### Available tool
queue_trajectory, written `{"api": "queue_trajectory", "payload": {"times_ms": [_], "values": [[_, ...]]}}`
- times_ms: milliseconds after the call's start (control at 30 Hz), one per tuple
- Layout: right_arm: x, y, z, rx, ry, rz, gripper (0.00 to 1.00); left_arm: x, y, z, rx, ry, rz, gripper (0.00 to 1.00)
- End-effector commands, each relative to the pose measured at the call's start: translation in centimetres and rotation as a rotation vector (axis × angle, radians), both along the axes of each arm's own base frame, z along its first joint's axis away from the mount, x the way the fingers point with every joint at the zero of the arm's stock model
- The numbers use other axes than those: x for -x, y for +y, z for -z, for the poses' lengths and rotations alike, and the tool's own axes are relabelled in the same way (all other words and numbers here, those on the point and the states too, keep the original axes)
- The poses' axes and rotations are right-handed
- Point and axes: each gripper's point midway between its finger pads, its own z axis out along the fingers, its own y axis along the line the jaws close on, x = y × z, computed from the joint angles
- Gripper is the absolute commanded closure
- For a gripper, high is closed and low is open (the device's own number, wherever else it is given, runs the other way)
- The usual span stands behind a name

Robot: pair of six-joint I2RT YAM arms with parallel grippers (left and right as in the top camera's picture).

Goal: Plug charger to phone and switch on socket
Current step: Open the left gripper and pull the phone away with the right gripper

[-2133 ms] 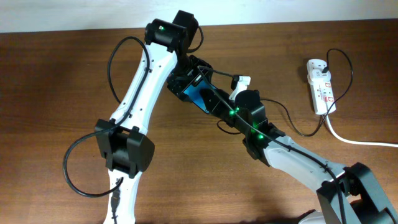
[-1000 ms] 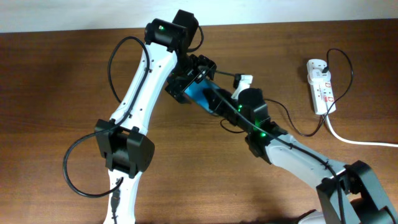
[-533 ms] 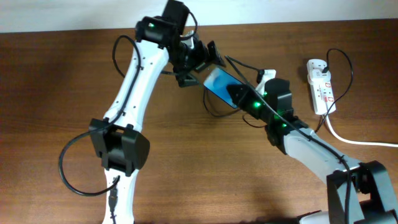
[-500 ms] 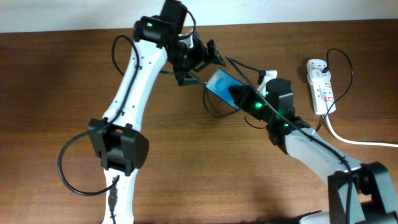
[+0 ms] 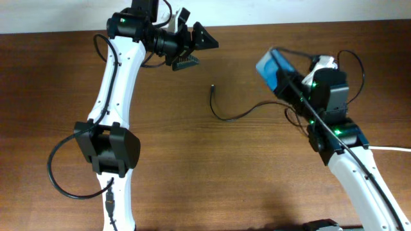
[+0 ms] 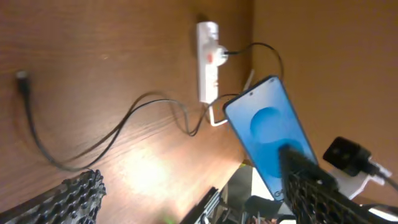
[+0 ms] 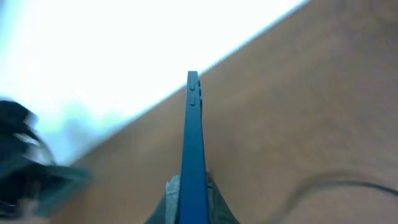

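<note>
The left gripper needs to reach the phone [image 5: 271, 69] and grab its end opposite the right gripper, so the phone's lower end stays free for plugging in the charger.
The phone [image 5: 271, 69] is held tilted above the table's right side, with my right gripper [image 5: 292, 82] shut on its lower end. In the right wrist view the phone [image 7: 193, 130] shows edge-on between the pads of my right gripper [image 7: 193, 196]. The charger [image 5: 232, 117] lies loose on the wood, its plug tip [image 5: 212, 88] near the middle, touching nothing. My left gripper [image 5: 196, 48] hangs open and empty near the middle of the table's far side. The left wrist view shows the phone [image 6: 267, 130] screen, the charger [image 6: 93, 148] and the socket [image 6: 207, 62]. In the overhead view my right arm covers the socket.
A thick white cord [image 5: 393, 148] runs off the right edge. The pale wall [image 5: 289, 9] borders the table's far side. My left arm [image 5: 112, 90] stretches along the left, with its base [image 5: 106, 151] near the front.
My right gripper has carried the phone right and away from the left gripper. The left arm has swung back toward the far left. The charger's plug tip now lies uncovered on the table.
</note>
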Motion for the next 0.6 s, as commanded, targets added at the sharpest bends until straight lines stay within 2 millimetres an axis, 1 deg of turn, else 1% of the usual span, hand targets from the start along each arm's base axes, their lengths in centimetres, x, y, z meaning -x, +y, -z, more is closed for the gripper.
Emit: {"api": "queue_trajectory", "payload": {"times_ms": [0, 67, 167, 333, 400, 467, 500, 567], "values": [[-0.9, 1.5, -2.8, -0.275, -0.024, 0.032, 0.96, 0.7, -1.2, -2.9, 0.137, -0.082, 0.099, 0.01], [-1.7, 2.3, -3.2, -0.39, -0.025, 0.074, 0.96, 0.9, -1.6, -4.0, 0.199, -0.1, 0.131, 0.01], [-2.4, 3.0, -2.9, -0.549, 0.003, 0.184, 0.96, 0.8, -1.8, -4.4, 0.221, -0.042, 0.107, 0.01], [-3.5, 5.6, -4.6, -0.614, -0.089, 0.164, 0.96, 0.3, -1.9, -4.8, 0.242, 0.081, 0.036, 0.01], [-3.7, 6.2, -5.1, -0.625, -0.123, 0.171, 0.96, 0.1, -1.9, -5.0, 0.252, 0.127, 0.008, 0.01], [-3.8, 6.6, -4.9, -0.677, -0.111, 0.197, 0.96, -0.2, -2.0, -5.2, 0.26, 0.151, -0.01, 0.01], [-3.8, 7.1, -4.7, -0.735, -0.089, 0.211, 0.96, -0.3, -2.0, -5.4, 0.266, 0.156, -0.017, 0.01], [-3.8, 7.9, -4.7, -0.792, -0.074, 0.207, 0.96, -0.7, -2.2, -5.7, 0.279, 0.178, -0.037, 0.01]]}}
